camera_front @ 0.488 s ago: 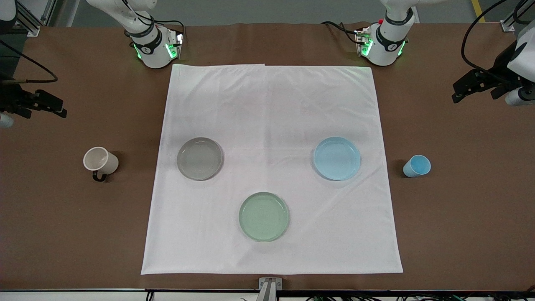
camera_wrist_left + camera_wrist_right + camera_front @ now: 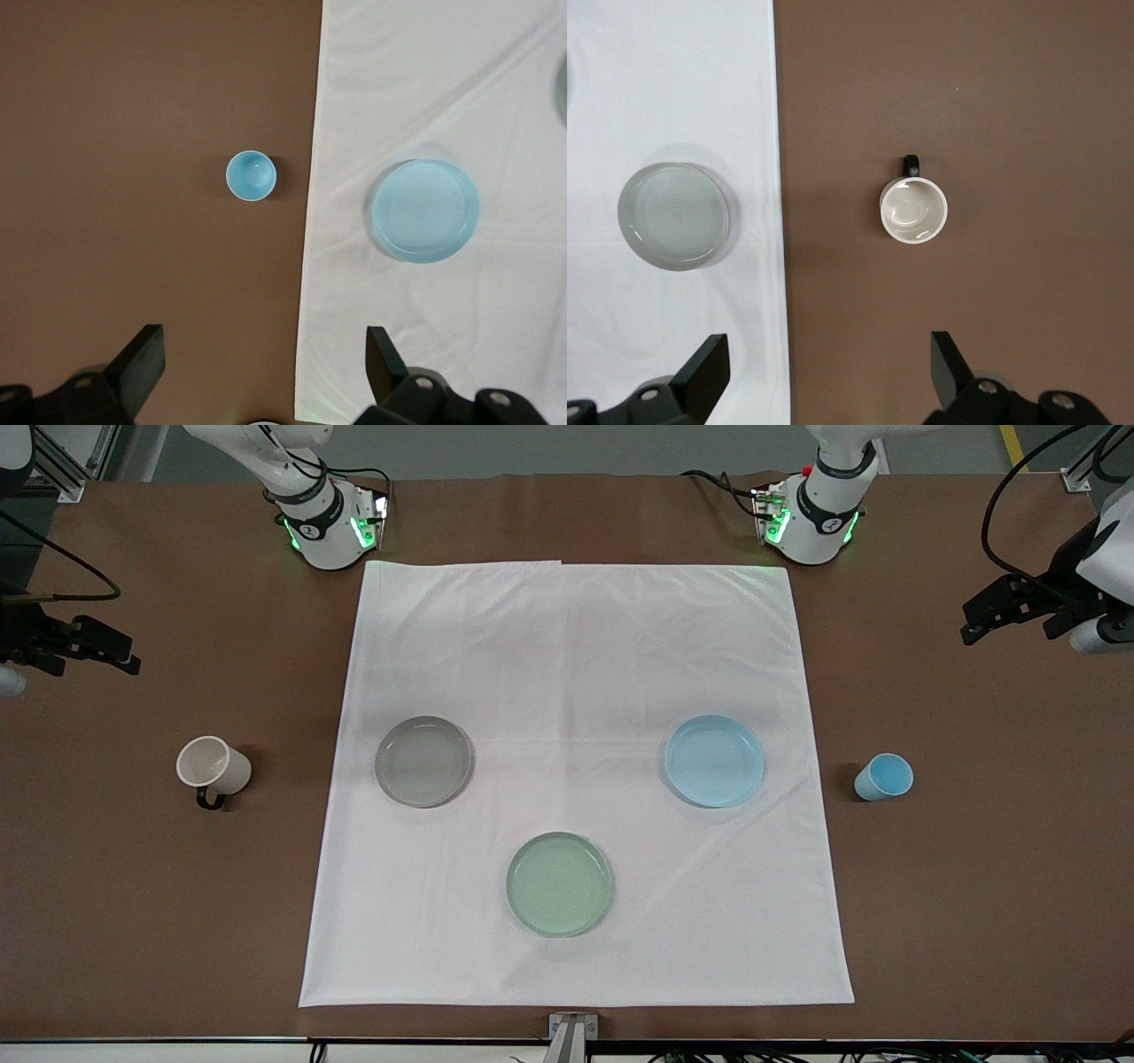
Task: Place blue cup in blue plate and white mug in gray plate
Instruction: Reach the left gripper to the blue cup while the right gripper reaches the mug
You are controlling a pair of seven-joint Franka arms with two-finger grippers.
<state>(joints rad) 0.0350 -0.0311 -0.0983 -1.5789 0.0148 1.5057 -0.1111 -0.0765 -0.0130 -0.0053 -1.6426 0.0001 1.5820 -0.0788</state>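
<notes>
I will pick up the white mug by its black handle (image 2: 209, 801) with my right gripper next, to put it in the gray plate (image 2: 423, 761).
The blue cup (image 2: 883, 777) stands upright on the bare brown table, beside the blue plate (image 2: 714, 761) that lies on the white cloth; both show in the left wrist view, the cup (image 2: 251, 175) and the plate (image 2: 425, 211). The white mug (image 2: 213, 767) stands on the bare table beside the gray plate (image 2: 423, 761); the right wrist view shows the mug (image 2: 914, 209) and the plate (image 2: 673, 214). My left gripper (image 2: 967, 625) (image 2: 263, 341) hangs open and empty high over the table's left-arm end. My right gripper (image 2: 135, 654) (image 2: 828, 347) hangs open and empty high over the right-arm end.
A pale green plate (image 2: 559, 884) lies on the white cloth (image 2: 576, 646), nearer to the front camera than the other two plates. The arm bases stand at the table's back edge.
My left hand has shifted very slightly. The cups and plates have not moved.
</notes>
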